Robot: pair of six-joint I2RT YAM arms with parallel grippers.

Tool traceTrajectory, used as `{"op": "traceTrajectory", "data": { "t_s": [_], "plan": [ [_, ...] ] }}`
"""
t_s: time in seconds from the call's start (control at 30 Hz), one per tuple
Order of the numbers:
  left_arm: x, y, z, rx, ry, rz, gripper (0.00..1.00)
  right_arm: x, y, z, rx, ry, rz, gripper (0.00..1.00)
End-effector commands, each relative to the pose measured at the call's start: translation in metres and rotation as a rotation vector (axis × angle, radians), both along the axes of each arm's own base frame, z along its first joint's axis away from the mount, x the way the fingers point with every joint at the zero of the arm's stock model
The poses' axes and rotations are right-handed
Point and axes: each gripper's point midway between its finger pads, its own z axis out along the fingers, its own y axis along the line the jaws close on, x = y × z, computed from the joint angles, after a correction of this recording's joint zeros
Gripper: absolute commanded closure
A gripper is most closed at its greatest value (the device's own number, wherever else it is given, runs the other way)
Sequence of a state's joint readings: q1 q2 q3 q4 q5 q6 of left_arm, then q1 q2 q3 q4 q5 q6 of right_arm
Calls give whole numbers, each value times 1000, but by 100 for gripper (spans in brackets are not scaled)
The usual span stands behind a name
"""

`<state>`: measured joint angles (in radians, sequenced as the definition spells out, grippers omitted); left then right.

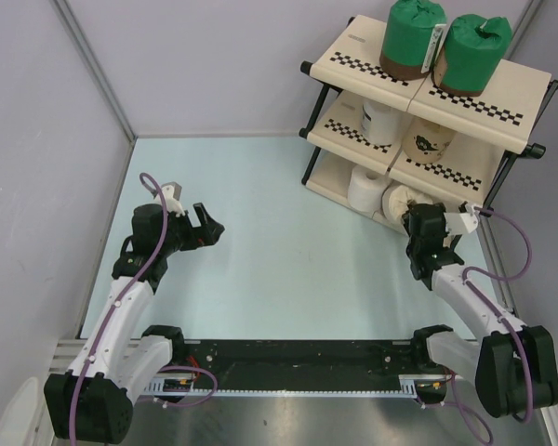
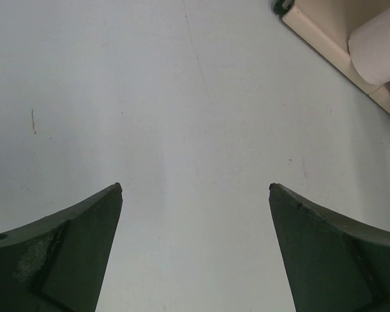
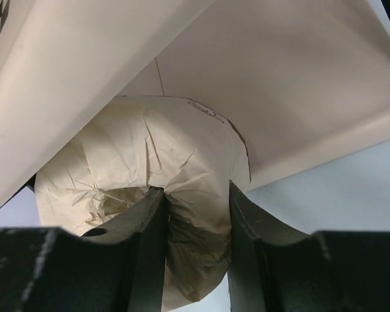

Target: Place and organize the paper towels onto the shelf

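I need to open my right gripper now, because the cream-wrapped roll (image 1: 399,199) has its base over the shelf's panel and would stay on the shelf's bottom level.
The shelf (image 1: 353,58) stands at the far right. Two green-wrapped rolls (image 1: 412,35) (image 1: 475,53) stand on its top tier. A white roll (image 1: 381,121) and a tan roll (image 1: 429,141) are on the middle tier. A bare white roll (image 1: 364,189) stands on the bottom tier. My right gripper (image 1: 417,217) is shut on a cream-wrapped roll (image 1: 399,199) at the bottom tier, under the middle panel. In the right wrist view the gripper (image 3: 195,193) pinches the roll's (image 3: 149,149) crumpled wrapper. My left gripper (image 1: 212,228) is open and empty over the table.
The left wrist view shows pale blue table between my open gripper (image 2: 195,188), with the shelf's bottom corner (image 2: 318,39) and the bare white roll (image 2: 380,45) at the upper right. Grey walls close in the table on the left and back.
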<state>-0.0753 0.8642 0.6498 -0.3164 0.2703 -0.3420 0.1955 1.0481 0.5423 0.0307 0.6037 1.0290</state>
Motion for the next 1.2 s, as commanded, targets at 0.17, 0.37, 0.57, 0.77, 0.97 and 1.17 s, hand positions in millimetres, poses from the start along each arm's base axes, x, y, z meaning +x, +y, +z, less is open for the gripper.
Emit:
{"op": "traceTrajectory", "data": {
  "t_s": [0.17, 0.37, 0.57, 0.77, 0.97, 1.17],
  "plan": [
    [3, -4, 3, -34, -10, -8, 0, 15, -16, 28, 21, -144, -115, 88],
    [3, -4, 2, -35, -8, -8, 0, 20, -17, 27, 14, -140, -96, 47],
    [3, -4, 2, -33, -9, -9, 0, 22, -16, 29, 6, -142, -70, 26],
    [2, -4, 3, -33, -10, -10, 0, 18, -10, 33, -1, -135, -16, 24],
    [2, -3, 4, -32, -14, -8, 0, 2, 20, 34, 14, -82, 186, 24],
    [1, -8, 9, -38, -43, -39, 0, -40, 41, 38, 14, -31, 359, 24]
  ]
}}
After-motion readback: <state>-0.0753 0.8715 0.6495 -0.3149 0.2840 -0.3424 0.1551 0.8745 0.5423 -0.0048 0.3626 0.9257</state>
